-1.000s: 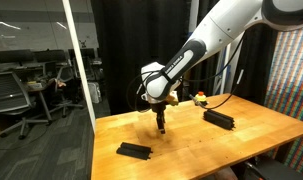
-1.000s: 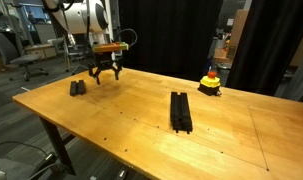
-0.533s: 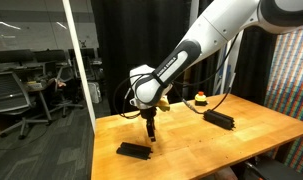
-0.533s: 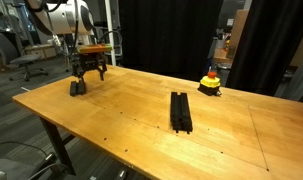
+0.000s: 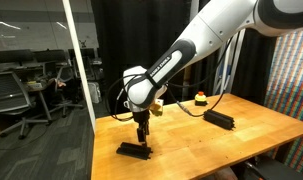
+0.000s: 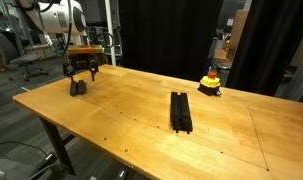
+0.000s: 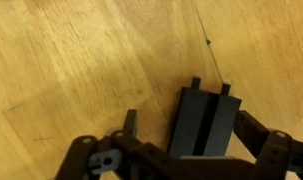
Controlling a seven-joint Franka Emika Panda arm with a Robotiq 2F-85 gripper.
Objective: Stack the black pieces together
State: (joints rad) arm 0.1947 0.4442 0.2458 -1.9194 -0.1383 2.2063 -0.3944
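The gripper should next grab the pair of black pieces from above, across the pair's outer long sides, so the pair's flat bottom stays free for stacking.
Two black pieces lie side by side as one flat pair [image 7: 204, 122] on the wooden table, near its end [image 5: 134, 151] [image 6: 78, 87]. My gripper [image 7: 191, 126] is open and just above this pair, one finger on each side, not touching it. The gripper shows above the pair in both exterior views [image 5: 141, 133] [image 6: 81, 76]. A second group of black pieces [image 5: 219, 118] [image 6: 180, 111] lies farther along the table, well away from the gripper.
A small red-and-yellow object with a dark base [image 5: 200, 98] [image 6: 209, 82] stands near the table's back edge. A cable runs past it. The table's edge [image 6: 31, 105] is close to the pair under the gripper. Black curtains hang behind the table.
The gripper has moved across the table toward the pair of black pieces near the table's end and come down over it. It has stayed open. The pieces have not moved.
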